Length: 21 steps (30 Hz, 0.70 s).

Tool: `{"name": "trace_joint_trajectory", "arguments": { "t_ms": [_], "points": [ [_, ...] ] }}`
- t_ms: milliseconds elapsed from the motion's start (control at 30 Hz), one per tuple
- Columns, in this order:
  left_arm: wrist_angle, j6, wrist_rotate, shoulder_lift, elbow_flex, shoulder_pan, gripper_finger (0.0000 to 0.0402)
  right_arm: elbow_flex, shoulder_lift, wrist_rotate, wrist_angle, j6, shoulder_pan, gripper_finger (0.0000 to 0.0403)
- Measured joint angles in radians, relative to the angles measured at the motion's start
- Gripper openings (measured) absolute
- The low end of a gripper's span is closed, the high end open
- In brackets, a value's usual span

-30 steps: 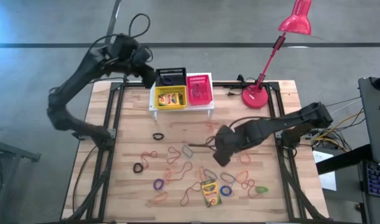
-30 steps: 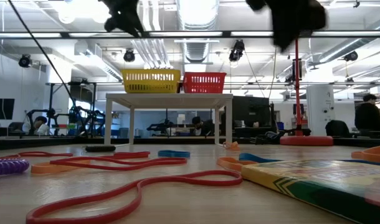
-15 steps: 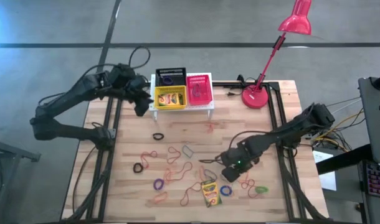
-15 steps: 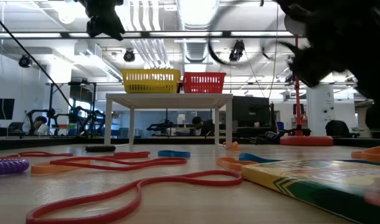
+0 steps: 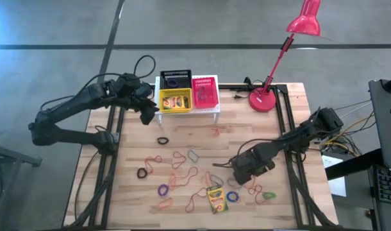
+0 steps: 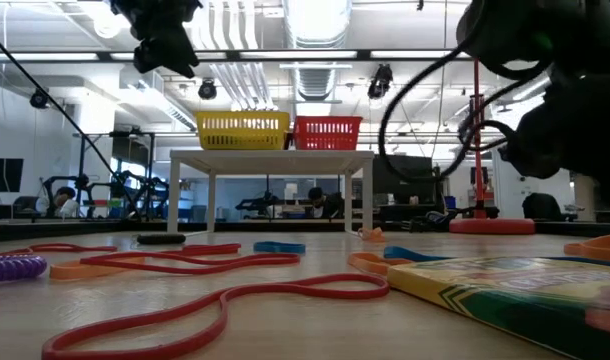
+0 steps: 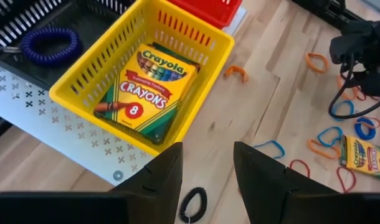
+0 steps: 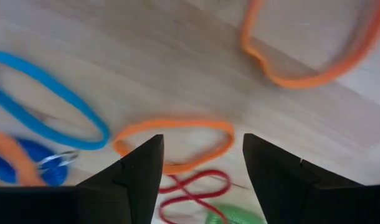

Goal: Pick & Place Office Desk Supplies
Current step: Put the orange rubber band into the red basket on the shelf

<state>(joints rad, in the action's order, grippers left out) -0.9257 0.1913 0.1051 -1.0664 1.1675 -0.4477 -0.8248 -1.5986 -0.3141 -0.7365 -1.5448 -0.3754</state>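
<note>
Next, my right gripper grabs the orange rubber band by its loop (image 8: 174, 124) to sort the loose rubber bands into the red basket.
A crayon box (image 7: 150, 83) lies in the yellow basket (image 7: 75, 78) on the white stand (image 7: 65, 140). Behind it the black basket (image 5: 175, 78) holds a purple coil band (image 7: 48, 42). The red basket (image 5: 205, 91) stands to the right. A second crayon box (image 5: 215, 199) lies flat on the table among loose rubber bands. My left gripper (image 7: 205, 152) hangs open beside the stand's left end (image 5: 146, 113), holding nothing. My right gripper (image 8: 202, 146) is open, pointing down low over an orange band (image 8: 177, 140) at the table's near right (image 5: 245, 172).
A red desk lamp (image 5: 266, 96) stands at the far right. Orange, blue, red, purple and green bands (image 5: 183, 173) lie scattered over the table's near half. A black coil band (image 5: 162, 140) lies just in front of the stand. A blue band (image 8: 50, 99) lies beside my right gripper.
My left gripper has come down from above the baskets toward the table's near left and now hangs beside the stand. My right gripper has dropped and tipped downward toward the bands at the near right, ending low over them.
</note>
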Motion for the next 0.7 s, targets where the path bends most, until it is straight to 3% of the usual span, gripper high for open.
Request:
{"name": "trace_joint_trajectory", "arguments": {
  "t_ms": [300,633,700],
  "points": [
    [0.017,0.0,0.001,0.0,-0.001,0.0,0.0147,0.058,0.002,0.003,0.064,0.048,0.0,0.0162],
    [0.017,0.0,0.001,0.0,-0.001,0.0,0.0147,0.064,0.0,0.03,0.072,0.131,-0.008,0.0021],
    [0.017,0.0,0.001,0.0,-0.001,0.0,0.0147,0.058,0.005,0.023,0.072,0.154,-0.008,0.0014]
  ]
}}
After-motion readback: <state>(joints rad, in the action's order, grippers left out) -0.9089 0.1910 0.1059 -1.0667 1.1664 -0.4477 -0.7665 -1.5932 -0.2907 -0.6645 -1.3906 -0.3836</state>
